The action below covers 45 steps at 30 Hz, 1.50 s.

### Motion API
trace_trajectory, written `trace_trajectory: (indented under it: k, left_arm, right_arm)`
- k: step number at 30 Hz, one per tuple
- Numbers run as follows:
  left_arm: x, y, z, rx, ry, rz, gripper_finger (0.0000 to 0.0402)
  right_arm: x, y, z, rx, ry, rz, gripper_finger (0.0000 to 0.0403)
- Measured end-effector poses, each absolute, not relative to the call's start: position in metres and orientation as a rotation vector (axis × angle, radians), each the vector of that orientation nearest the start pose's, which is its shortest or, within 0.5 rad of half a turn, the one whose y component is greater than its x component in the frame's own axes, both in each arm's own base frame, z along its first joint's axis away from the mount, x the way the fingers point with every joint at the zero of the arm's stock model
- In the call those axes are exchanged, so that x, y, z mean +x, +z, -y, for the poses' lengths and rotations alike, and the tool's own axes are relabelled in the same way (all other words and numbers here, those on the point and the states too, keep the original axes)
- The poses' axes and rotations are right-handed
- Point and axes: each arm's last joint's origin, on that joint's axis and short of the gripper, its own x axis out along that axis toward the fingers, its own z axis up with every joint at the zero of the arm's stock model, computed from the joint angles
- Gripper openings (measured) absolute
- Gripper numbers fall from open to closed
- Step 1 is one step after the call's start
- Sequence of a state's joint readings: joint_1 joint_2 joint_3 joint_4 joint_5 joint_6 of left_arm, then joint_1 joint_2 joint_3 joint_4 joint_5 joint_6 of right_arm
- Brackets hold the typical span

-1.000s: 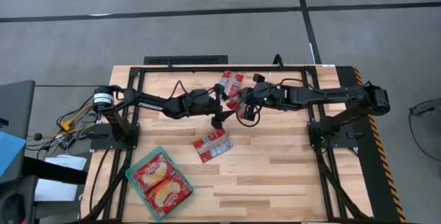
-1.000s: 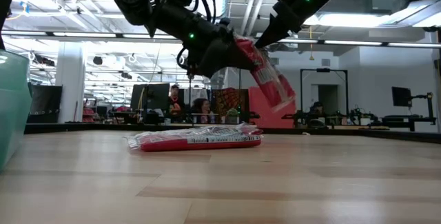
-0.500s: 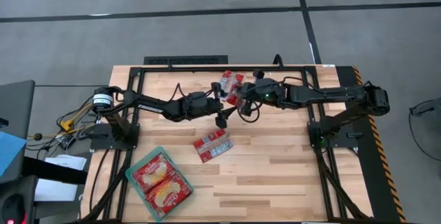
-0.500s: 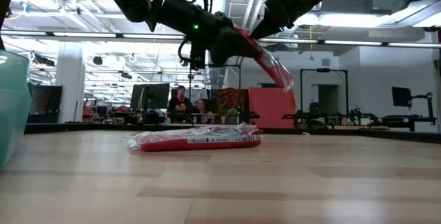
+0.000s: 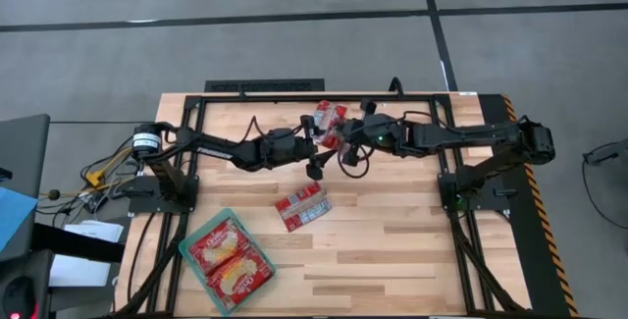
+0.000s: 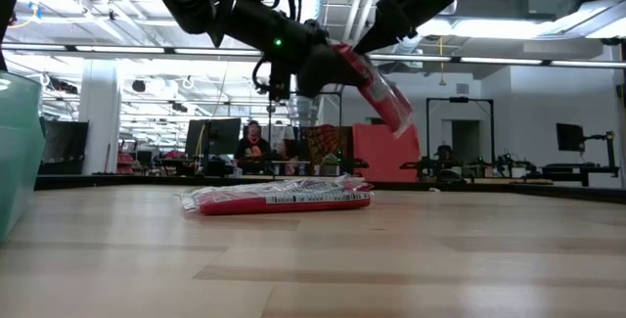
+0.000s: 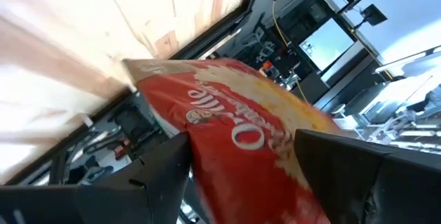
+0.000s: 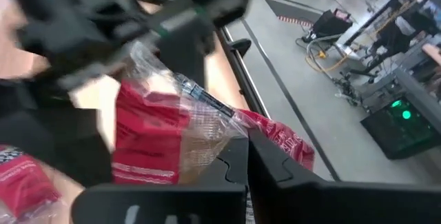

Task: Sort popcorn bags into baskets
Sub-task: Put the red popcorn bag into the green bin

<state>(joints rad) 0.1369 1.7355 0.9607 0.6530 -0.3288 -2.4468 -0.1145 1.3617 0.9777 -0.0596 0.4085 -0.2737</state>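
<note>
Next, my left gripper grabs the popcorn bag [image 7: 241,114] by its loose end [image 7: 238,176] opposite the bag's clear seal, to sort it into the teal basket.
A red popcorn bag [image 6: 377,93] with a yellow picture hangs tilted in the air over the table's middle, between both grippers. My left gripper [image 5: 316,165] reaches in from the left, its fingers standing wide on either side of the bag [image 7: 241,114]. My right gripper [image 5: 343,152] comes from the right and is shut on the bag's clear end. Another narrow bag [image 5: 302,206] lies flat on the table below. The teal basket [image 5: 186,250] at the near left holds two squarish bags. My left gripper has the bag across its width, one finger at each side edge [image 7: 189,138], the printed face turned toward the wrist. The fingers come nearly level from the table's left. The bag is lifted clear of the table. My right gripper pinches the bag's clear sealed end [image 8: 207,124] between its two shut fingers. It comes from the table's right, slanting a little downward. The bag is clear of the table and tilted, its free end [image 6: 399,122] lowest.
A black metal frame [image 5: 294,95] runs along the table's far edge and both sides. The basket's wall [image 6: 15,152] rises at the near left in the low view. Bare wood lies to the right of the flat bag [image 6: 279,199].
The held bag has kept about the same tilt, its lower end rising a little. Both wrists have turned with it while the arms kept their places. Neither gripper has opened or shut.
</note>
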Motion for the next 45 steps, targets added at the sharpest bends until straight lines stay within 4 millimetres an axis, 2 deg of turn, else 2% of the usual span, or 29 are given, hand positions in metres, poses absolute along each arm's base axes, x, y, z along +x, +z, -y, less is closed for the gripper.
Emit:
trace_trajectory:
  k: [9, 20, 29, 35, 41, 45]
  left_arm:
    - [0.368, 0.223, -0.075, -2.276, 0.375, 0.478, 0.0245]
    - [0.367, 0.222, -0.076, -2.276, 0.386, 0.486, 0.0245]
    - [0.367, 0.222, -0.076, -2.282, 0.388, 0.496, 0.0245]
    - [0.367, 0.223, -0.079, -2.278, 0.382, 0.493, 0.0245]
    - [0.366, 0.224, -0.084, -2.274, 0.348, 0.440, 0.0245]
    - [0.366, 0.228, -0.087, -2.199, 0.318, 0.453, 0.0245]
  right_arm:
    - [0.297, 0.286, 0.042, -0.331, -0.478, -0.510, 0.0027]
    - [0.298, 0.286, 0.039, -0.312, -0.414, -0.502, 0.0015]
    - [0.299, 0.286, 0.024, -0.324, -0.347, -0.493, 0.0029]
    - [0.300, 0.284, 0.012, -0.341, -0.310, -0.501, 0.0018]
    - [0.299, 0.283, 0.009, -0.320, -0.317, -0.502, 0.0016]
    - [0.299, 0.282, 0.008, -0.296, -0.329, -0.512, 0.0026]
